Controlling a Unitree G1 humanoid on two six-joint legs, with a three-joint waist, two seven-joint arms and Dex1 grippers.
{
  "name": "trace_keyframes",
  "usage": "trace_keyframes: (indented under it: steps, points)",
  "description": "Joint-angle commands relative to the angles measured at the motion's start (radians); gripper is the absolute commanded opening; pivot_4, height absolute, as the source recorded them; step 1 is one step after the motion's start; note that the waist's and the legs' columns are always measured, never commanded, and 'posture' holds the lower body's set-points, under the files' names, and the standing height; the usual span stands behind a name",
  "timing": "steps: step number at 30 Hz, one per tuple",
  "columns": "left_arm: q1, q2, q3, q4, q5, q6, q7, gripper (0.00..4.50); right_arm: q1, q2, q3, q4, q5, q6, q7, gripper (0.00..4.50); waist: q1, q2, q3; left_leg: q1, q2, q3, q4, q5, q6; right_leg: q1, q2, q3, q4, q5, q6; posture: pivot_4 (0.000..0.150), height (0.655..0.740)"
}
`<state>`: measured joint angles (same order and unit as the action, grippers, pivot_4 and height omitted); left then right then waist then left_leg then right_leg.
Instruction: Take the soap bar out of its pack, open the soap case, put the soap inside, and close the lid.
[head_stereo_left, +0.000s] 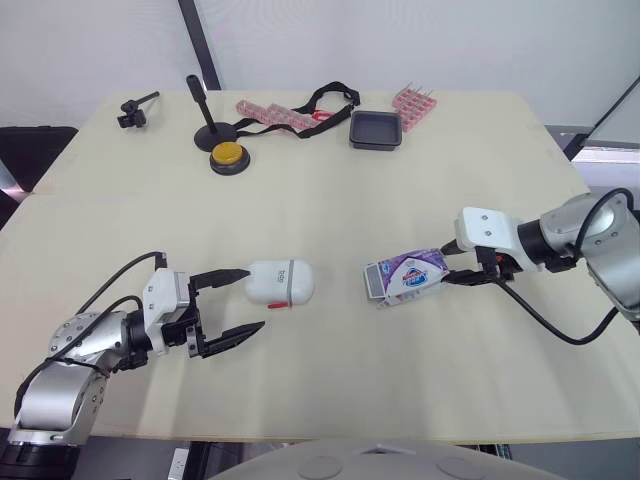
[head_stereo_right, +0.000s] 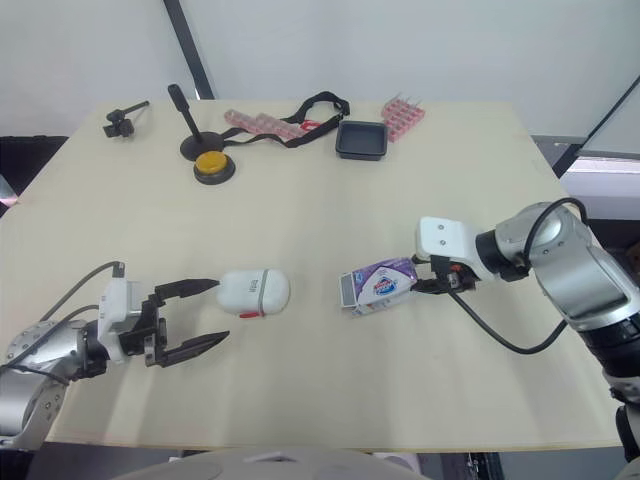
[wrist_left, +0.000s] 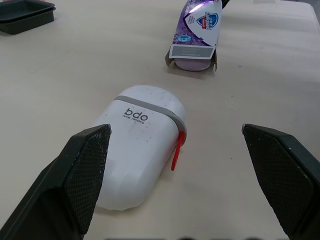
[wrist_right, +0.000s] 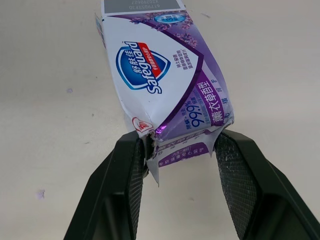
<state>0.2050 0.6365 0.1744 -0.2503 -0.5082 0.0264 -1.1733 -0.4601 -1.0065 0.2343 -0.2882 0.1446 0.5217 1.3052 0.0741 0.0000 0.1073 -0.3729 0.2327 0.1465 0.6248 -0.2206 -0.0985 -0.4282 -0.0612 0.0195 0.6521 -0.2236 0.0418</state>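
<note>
My left gripper grabs the soap case across the straight sides of its long white body (head_stereo_left: 266, 283) next, since the case rounds off at both ends.
A white oval soap case (head_stereo_left: 281, 283) with a grey band and a red clasp lies shut on the table, left of centre. My left gripper (head_stereo_left: 238, 303) stands open just left of it, one finger beside the case's near end; in the left wrist view the soap case (wrist_left: 141, 140) lies between and beyond the fingers. The purple and white soap pack (head_stereo_left: 407, 277) lies right of centre with its left flap open, and a pale purple soap bar (wrist_left: 192, 64) shows in that opening. My right gripper (head_stereo_left: 456, 275) is shut on the soap pack (wrist_right: 167, 95) at its right end.
Along the far edge lie a black tray (head_stereo_left: 376, 130), two pink racks (head_stereo_left: 413, 104) (head_stereo_left: 272, 116), a black strap (head_stereo_left: 325, 100), a yellow button (head_stereo_left: 229, 157), a black stand (head_stereo_left: 206, 118) and a small black clamp (head_stereo_left: 134, 110). A black cable (head_stereo_left: 550, 325) trails from my right arm.
</note>
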Motion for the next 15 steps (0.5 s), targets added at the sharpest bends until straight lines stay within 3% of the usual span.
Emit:
trace_keyframes:
  steps: [1,15]
  points:
    - [-0.005,0.003,-0.001,-0.018,-0.005,-0.014,0.003,4.5,-0.018,-0.044,-0.006,-0.018,-0.033,-0.029,0.007,2.22,0.001,0.0,0.0,0.0,0.0,0.0,0.0,0.0,0.0,0.0,0.0,0.0,0.0,0.0,0.0,0.15,0.7291]
    - [-0.02,0.006,-0.008,-0.004,-0.001,-0.01,0.007,4.5,0.052,-0.144,-0.134,-0.033,0.033,-0.078,0.038,2.22,0.003,0.0,0.0,0.0,0.0,0.0,0.0,0.0,0.0,0.0,0.0,0.001,0.0,0.0,0.0,0.15,0.7291]
